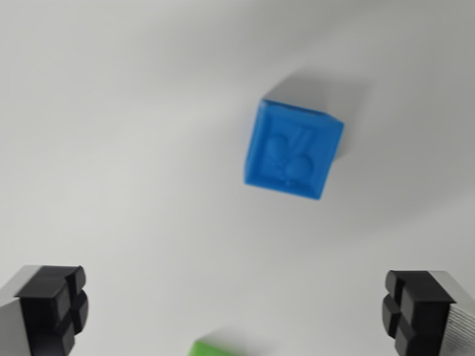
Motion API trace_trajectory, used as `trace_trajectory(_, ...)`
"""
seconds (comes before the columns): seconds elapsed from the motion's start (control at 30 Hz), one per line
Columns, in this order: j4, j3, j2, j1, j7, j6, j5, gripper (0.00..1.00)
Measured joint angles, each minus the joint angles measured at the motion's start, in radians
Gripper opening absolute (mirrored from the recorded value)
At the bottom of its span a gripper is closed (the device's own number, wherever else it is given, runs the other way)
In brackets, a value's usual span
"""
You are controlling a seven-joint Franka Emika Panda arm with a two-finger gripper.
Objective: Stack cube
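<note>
Next, my gripper grabs the blue cube's two opposite sides, to stack the blue cube with the green cube.
A blue cube with an embossed figure on its top face lies on the white table, up and right of the middle of the wrist view. Only the top edge of a green cube peeks in at the bottom border. My gripper hangs above the table with its two black fingertips far apart, one fingertip at the wrist view's left and the other fingertip at its right. It is open and holds nothing. The green cube's edge lies between the fingertips; the blue cube is well beyond them.
A plain white table surface fills the rest of the view. The blue cube throws a soft shadow up and to the right.
</note>
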Motion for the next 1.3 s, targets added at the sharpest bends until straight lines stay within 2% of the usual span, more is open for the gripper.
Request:
trace_trajectory(0.2,-0.003,-0.014,0.036,-0.011,0.043,0.031,0.014,1.0)
trace_trajectory(0.4,-0.003,-0.028,0.08,-0.024,0.088,0.066,0.035,1.0)
trace_trajectory(0.5,-0.003,-0.029,0.097,-0.028,0.09,0.084,0.041,1.0)
trace_trajectory(1.0,0.0,-0.013,0.229,-0.036,0.074,0.21,0.078,1.0)
trace_trajectory(1.3,0.014,0.002,0.298,-0.047,0.064,0.265,0.091,1.0)
